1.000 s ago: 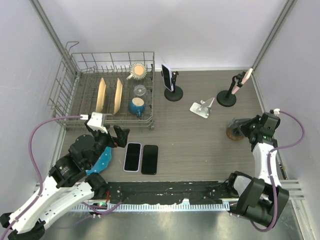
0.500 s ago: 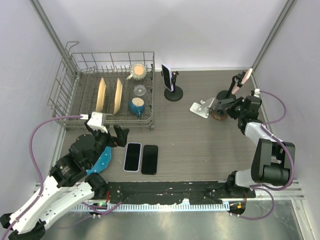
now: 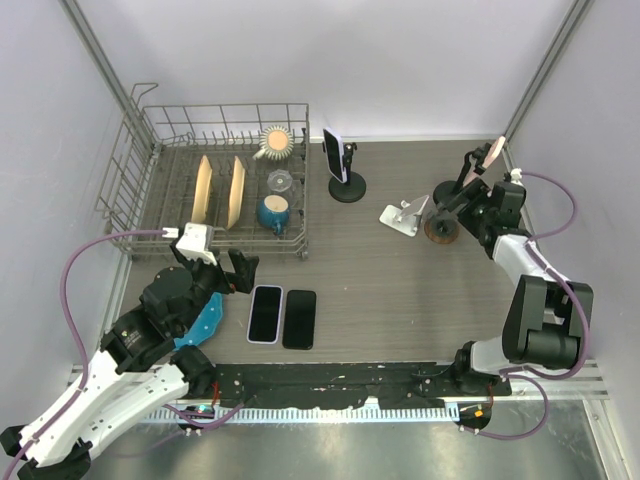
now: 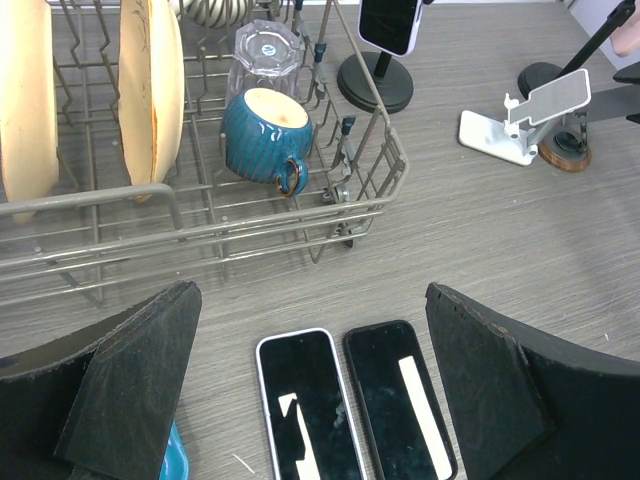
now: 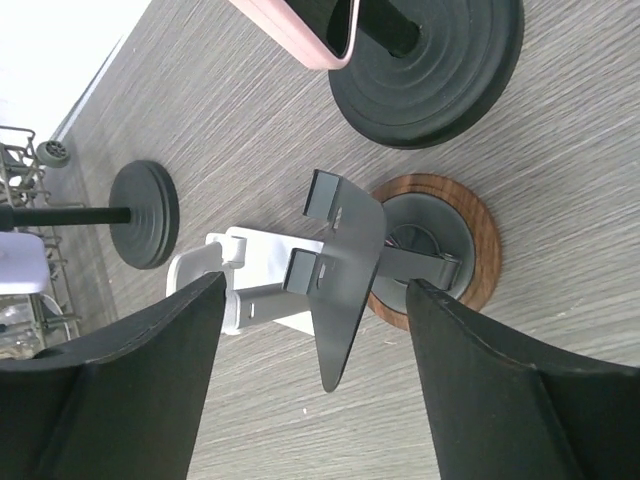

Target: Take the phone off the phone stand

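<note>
I should next grab the pink phone by its cased edge (image 3: 491, 156) (image 5: 284, 36) with my right gripper, to take it off the black phone stand.
A white-cased phone (image 3: 334, 155) stands on a black round-based phone stand (image 3: 347, 186) beside the rack. A pink phone (image 3: 492, 154) sits on a second black stand (image 3: 452, 197) at the back right. Two more phones (image 3: 265, 313) (image 3: 300, 318) lie flat on the table, under my open left gripper (image 3: 235, 272) (image 4: 310, 400). My right gripper (image 3: 455, 212) (image 5: 315, 380) is open, its fingers on either side of an empty grey stand with a wooden base (image 5: 430, 250), clear of its plate. The pink phone's edge (image 5: 300, 25) shows above it.
An empty white stand (image 3: 405, 217) (image 5: 250, 285) sits right next to the wooden-based one. A wire dish rack (image 3: 130, 170) with plates, a blue mug (image 4: 262, 135) and a glass fills the back left. A blue object (image 3: 205, 320) lies by the left gripper.
The right gripper carried the wooden-based stand from the right edge to beside the white stand, then opened and let it go. The left arm stayed still.
</note>
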Motion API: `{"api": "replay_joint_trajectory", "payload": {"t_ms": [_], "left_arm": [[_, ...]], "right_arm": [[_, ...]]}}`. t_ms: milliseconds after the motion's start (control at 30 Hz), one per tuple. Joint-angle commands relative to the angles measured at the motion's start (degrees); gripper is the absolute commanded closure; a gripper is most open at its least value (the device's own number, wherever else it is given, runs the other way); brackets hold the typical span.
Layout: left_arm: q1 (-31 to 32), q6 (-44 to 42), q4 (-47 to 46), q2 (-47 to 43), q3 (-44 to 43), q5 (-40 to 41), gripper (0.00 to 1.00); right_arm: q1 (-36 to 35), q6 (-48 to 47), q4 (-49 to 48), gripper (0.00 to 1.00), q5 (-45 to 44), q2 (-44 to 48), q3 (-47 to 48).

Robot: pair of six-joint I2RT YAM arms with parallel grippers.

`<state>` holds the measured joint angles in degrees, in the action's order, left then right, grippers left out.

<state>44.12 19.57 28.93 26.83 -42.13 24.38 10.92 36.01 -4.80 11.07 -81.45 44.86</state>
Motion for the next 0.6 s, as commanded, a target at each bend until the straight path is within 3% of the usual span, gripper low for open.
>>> {"api": "replay_joint_trajectory", "payload": {"t_ms": [0, 267, 567], "left_arm": [[-0.3, 0.5, -2.8, 0.4, 0.1, -0.1, 0.00], [-0.3, 0.6, -2.8, 0.5, 0.3, -0.5, 0.00], [-0.4, 0.6, -2.7, 1.2, 0.3, 0.1, 0.00]], "right_arm": [[-0.1, -4.4, 6.4, 0.17, -3.4, 4.8, 5.1], [-0.2, -11.7, 12.2, 0.15, -14.8, 8.2, 15.3], [-0.1, -13.0, 7.6, 0.15, -21.1, -0.2, 26.2]]}}
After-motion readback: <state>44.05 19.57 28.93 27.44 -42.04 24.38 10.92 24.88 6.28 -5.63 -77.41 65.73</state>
